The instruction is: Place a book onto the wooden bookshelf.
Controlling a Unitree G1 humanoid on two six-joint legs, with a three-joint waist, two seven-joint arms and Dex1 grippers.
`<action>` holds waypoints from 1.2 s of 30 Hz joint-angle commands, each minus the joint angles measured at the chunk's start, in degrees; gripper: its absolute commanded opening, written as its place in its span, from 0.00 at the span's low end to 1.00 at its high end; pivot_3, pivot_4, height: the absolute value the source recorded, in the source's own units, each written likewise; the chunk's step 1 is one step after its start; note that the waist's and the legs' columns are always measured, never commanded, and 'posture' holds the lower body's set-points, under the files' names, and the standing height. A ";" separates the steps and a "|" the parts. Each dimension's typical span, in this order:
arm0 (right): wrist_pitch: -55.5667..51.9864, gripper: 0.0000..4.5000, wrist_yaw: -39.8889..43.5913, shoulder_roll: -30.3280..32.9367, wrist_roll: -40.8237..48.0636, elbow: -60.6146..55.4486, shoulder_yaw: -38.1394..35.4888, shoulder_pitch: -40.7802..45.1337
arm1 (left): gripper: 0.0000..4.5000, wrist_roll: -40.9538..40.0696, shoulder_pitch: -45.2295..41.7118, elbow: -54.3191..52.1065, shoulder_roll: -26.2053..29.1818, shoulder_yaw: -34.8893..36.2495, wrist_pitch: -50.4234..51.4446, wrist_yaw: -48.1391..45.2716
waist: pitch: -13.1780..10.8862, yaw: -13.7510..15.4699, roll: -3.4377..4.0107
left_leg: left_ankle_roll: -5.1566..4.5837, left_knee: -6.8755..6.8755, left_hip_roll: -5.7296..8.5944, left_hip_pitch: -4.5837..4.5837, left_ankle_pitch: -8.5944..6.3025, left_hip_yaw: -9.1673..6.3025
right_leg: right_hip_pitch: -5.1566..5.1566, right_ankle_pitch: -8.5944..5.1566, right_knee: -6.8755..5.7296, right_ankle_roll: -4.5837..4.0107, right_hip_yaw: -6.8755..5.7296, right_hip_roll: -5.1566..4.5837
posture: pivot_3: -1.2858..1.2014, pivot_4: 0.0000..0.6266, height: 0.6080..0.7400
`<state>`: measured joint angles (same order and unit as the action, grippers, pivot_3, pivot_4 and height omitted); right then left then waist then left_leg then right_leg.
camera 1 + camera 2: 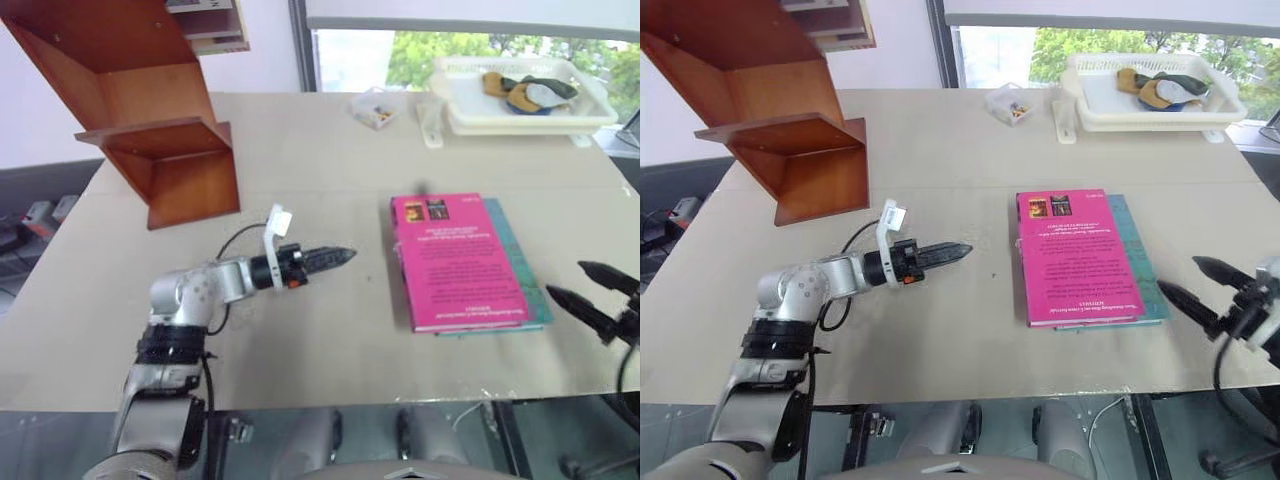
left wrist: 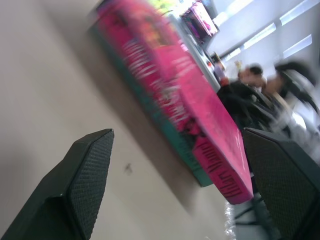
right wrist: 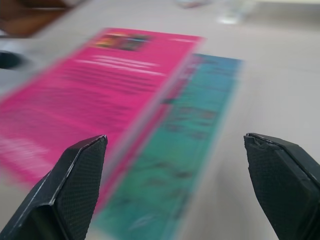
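The pink book's covers are too wide for my fingers, so my left gripper will next take hold of the book by its narrow spine (image 1: 404,268) (image 2: 165,100).
The magenta-pink book (image 1: 455,262) lies flat on the table on top of a teal-green book (image 1: 518,255), right of centre. The wooden bookshelf (image 1: 150,110) stands at the far left of the table. My left gripper (image 1: 345,256) hovers level above the table left of the books, pointing at them. Its fingers (image 2: 85,180) are open with nothing between them. My right gripper (image 1: 567,279) is open and empty just off the books' near right corner. In the right wrist view both book covers (image 3: 100,85) lie ahead of the spread fingers (image 3: 75,185).
A white plastic tray (image 1: 590,115) holding a few small items sits at the far right by the window. A small clear box (image 1: 375,110) lies near the table's far edge. Bare tabletop (image 1: 300,180) stretches between the bookshelf and the books.
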<state>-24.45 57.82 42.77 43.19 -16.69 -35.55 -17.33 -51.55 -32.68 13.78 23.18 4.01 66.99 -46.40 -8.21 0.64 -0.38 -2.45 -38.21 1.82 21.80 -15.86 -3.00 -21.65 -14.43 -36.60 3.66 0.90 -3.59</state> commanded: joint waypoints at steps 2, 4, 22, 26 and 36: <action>-5.00 1.00 2.21 -0.94 11.11 -12.13 -5.38 -7.80 | 0.96 -2.05 -7.64 13.11 -6.74 3.62 9.24 3.74 | -0.07 0.15 -0.15 | -0.01 -0.15 0.05 0.00 0.00 0.06 | 0.04 0.00 -0.06 0.01 0.06 -0.05 | 0.52 0.24 1.00; -5.77 1.00 2.07 -1.99 13.40 -15.88 -6.94 -11.81 | 0.96 -1.61 -10.49 18.88 -8.60 5.19 10.60 3.84 | -0.10 0.13 -0.23 | 0.00 -0.18 0.03 0.00 0.01 0.03 | 0.03 0.00 -0.12 0.02 0.03 -0.03 | 0.52 0.24 1.00; -3.60 1.00 1.26 -7.90 17.72 -25.10 -17.04 -30.06 | 0.96 5.61 -20.39 36.20 -23.25 7.66 10.86 2.95 | -0.24 0.31 -0.46 | 0.03 -0.07 0.07 0.23 -0.03 -0.20 | -0.06 -0.01 0.09 0.03 0.02 -0.53 | 0.52 0.24 1.00; -3.28 1.00 0.85 -7.88 17.65 -25.42 -17.13 -30.50 | 0.96 6.93 -21.80 38.73 -23.10 8.14 10.18 1.68 | -0.24 0.31 -0.46 | 0.05 -0.07 0.06 0.23 -0.02 -0.21 | -0.05 -0.02 0.09 0.04 0.00 -0.52 | 0.52 0.24 1.00; -2.88 1.00 0.38 -6.75 17.14 -24.85 -17.05 -30.12 | 0.14 9.11 -23.33 40.36 -20.32 10.03 9.70 -0.33 | -0.25 0.13 -0.46 | 0.05 -0.06 0.05 0.24 -0.03 -0.22 | -0.06 -0.02 0.11 0.04 -0.01 -0.51 | 0.52 0.24 1.00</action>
<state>-28.45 58.30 35.65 60.17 -40.76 -50.62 -47.41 -42.27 -55.46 53.69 2.21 12.74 76.64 -46.04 -8.46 0.78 -0.84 -2.40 -38.26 1.86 22.03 -15.88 -3.21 -21.71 -14.44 -36.49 3.70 0.90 -4.10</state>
